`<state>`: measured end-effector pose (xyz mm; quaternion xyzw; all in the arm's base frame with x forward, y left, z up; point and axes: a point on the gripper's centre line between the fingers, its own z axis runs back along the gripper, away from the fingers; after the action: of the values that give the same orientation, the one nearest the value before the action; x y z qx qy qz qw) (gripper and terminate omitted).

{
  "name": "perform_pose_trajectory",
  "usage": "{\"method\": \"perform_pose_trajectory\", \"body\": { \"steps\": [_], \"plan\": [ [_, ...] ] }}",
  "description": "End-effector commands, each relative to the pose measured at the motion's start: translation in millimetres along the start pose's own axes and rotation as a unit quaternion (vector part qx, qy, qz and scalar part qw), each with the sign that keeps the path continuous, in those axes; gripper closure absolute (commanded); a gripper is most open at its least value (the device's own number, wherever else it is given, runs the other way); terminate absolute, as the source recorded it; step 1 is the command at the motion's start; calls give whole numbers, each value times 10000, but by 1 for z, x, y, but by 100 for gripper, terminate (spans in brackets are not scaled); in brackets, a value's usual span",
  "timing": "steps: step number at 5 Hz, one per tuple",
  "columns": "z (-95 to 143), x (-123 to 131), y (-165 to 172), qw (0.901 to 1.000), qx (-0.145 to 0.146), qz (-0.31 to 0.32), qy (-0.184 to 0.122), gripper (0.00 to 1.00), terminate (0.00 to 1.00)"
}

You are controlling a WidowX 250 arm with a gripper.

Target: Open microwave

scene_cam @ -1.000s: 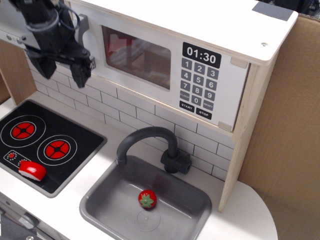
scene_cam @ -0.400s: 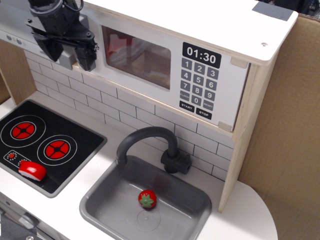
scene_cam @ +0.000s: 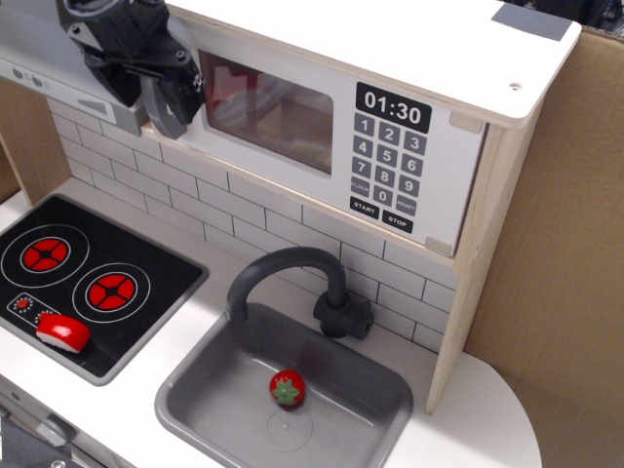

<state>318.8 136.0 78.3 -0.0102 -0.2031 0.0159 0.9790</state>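
I will swing the microwave door [scene_cam: 271,112] open, so next my gripper will take hold of the grey handle by its upper part.
The white toy microwave [scene_cam: 331,146] sits in the upper shelf, with a clear window [scene_cam: 265,102], a black clock panel [scene_cam: 393,107] reading 01:30 and grey number keys. Its door looks closed. The grey bar handle [scene_cam: 159,109] stands at the door's left edge. My black gripper [scene_cam: 146,93] is at that handle, with one finger on each side of it. The jaws stand apart, and I see no clear squeeze on the bar.
A grey slanted range hood [scene_cam: 39,68] is left of the microwave. Below are a black stove [scene_cam: 97,253] with a red-and-white toy [scene_cam: 63,333], a grey sink [scene_cam: 195,390] holding a strawberry [scene_cam: 287,388], and a black faucet [scene_cam: 292,268]. A cardboard wall [scene_cam: 556,244] stands on the right.
My gripper has risen and moved right, from below the hood's edge to the microwave's handle, which now sits between the fingers. The door has not moved.
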Motion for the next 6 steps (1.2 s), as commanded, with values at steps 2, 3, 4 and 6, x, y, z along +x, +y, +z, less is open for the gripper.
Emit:
{"method": "perform_pose_trajectory", "body": {
  "steps": [2,3,4,6],
  "plan": [
    [14,13,13,9996,107,-101,-251,100,0],
    [19,7,16,9996,105,-104,-254,100,0],
    [22,-3,17,9995,97,-152,-262,100,0],
    [33,-45,9,9986,8,-492,-205,100,0]
  ]
}}
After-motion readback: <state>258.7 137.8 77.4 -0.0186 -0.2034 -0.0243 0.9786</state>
